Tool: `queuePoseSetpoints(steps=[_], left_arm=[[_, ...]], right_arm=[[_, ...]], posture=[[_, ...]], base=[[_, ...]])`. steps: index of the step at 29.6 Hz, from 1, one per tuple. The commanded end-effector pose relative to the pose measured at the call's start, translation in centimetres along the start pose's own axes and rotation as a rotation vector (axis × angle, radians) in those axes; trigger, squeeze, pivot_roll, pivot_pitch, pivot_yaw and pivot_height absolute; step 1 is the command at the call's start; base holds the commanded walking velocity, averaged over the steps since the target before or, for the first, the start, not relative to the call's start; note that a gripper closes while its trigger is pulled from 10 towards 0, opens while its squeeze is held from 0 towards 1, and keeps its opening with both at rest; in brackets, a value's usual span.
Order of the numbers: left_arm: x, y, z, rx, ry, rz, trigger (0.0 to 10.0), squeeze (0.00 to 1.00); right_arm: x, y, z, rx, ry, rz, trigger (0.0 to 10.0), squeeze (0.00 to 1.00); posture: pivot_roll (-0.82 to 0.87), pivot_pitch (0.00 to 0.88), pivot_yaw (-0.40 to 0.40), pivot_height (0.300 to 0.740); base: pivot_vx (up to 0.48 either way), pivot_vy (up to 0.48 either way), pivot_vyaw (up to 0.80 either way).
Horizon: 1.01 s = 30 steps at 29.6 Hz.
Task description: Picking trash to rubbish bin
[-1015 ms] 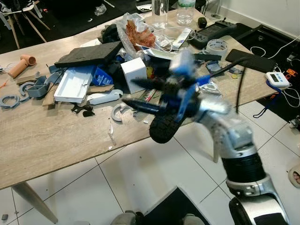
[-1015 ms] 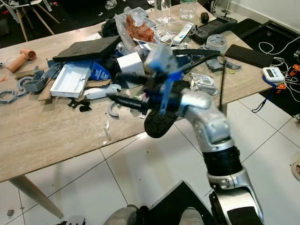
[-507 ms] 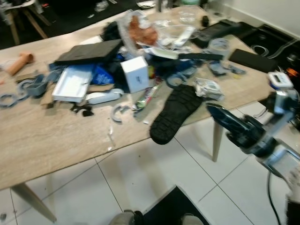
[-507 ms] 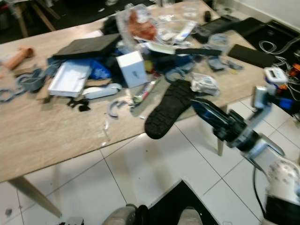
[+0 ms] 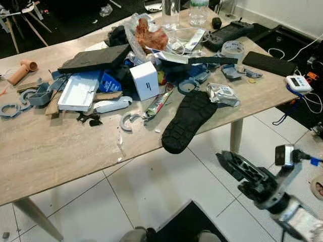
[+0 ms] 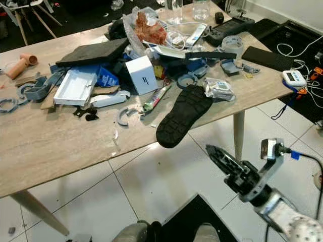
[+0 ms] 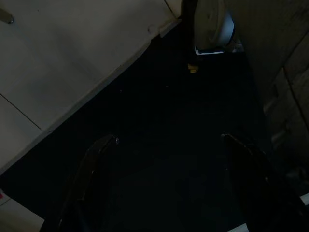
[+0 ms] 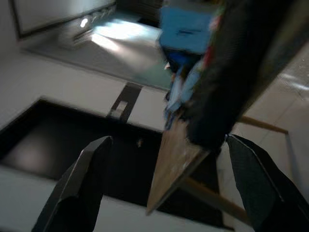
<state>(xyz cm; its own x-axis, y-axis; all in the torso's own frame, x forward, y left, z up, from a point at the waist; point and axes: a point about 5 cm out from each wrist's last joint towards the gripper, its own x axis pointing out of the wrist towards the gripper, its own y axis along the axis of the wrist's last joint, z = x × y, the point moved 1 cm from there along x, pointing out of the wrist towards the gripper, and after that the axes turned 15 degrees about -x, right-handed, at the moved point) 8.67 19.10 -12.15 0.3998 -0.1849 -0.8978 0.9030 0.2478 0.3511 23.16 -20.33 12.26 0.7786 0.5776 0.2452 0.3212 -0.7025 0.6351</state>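
Note:
I need to put the black shoe sole into the rubbish bin as trash, so I should grab the sole by its overhanging end [image 5: 173, 141] [image 8: 207, 130] with my right gripper next.
Trash litters the wooden table [image 5: 55, 151]: a black shoe sole [image 5: 186, 121] overhanging the near edge, a white box [image 5: 145, 80], a crumpled foil packet [image 5: 223, 94], a tube [image 5: 158, 103] and a clear bag of orange scraps [image 5: 149, 35]. My right gripper [image 5: 222, 157] hangs over the white tiles, right of the sole and slightly higher than the tabletop. In the right wrist view the right gripper [image 8: 169, 140] is open and empty, with the table's edge and the sole seen from slightly above. The left gripper [image 7: 169, 139] is open over a dark mat.
A table leg [image 5: 235, 141] stands just behind my right gripper. A white meter [image 5: 298, 84], a black slab [image 5: 269, 63] and cables lie at the table's right end. Bottles [image 5: 171, 12] stand at the far edge. A black mat [image 5: 186, 222] lies on the tiles at my feet.
My right arm has swung back off the table, rightward and down, and now hangs over the floor with nothing in it. The shoe sole and the other trash have stayed put.

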Motion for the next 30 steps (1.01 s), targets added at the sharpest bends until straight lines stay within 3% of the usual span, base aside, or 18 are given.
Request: queuePoseSetpoints(steps=[1, 4, 12, 30], left_arm=[[0.1, -1.0, 0.9, 0.012, -0.048, -0.039, 10.0, 0.0], [0.2, -0.6, 0.9, 0.007, -0.043, -0.028, 10.0, 0.0], [0.3, -0.4, 1.1, 0.008, -0.049, -0.023, 10.0, 0.0], [0.3, -0.3, 1.2, 0.013, -0.051, -0.022, 10.0, 0.0]], right_arm=[[0.7, -0.4, 1.1, 0.02, -0.076, 0.026, 10.0, 0.0], [2.2, -0.4, 2.2, 0.033, -0.126, 0.069, 10.0, 0.0], [4.6, -1.1, 2.8, 0.081, -0.126, 0.101, 10.0, 0.0], [6.8, -4.2, 3.0, 0.095, -0.126, -0.032, 10.0, 0.0]], posture=[[-0.12, 0.151, 0.102, 0.74], [-0.11, 0.137, 0.1, 0.74], [-0.1, 0.13, 0.106, 0.74], [-0.1, 0.122, 0.103, 0.74]], base=[[0.0, 0.0, 0.0], [0.0, 0.0, 0.0], [0.0, 0.0, 0.0], [0.0, 0.0, 0.0]])
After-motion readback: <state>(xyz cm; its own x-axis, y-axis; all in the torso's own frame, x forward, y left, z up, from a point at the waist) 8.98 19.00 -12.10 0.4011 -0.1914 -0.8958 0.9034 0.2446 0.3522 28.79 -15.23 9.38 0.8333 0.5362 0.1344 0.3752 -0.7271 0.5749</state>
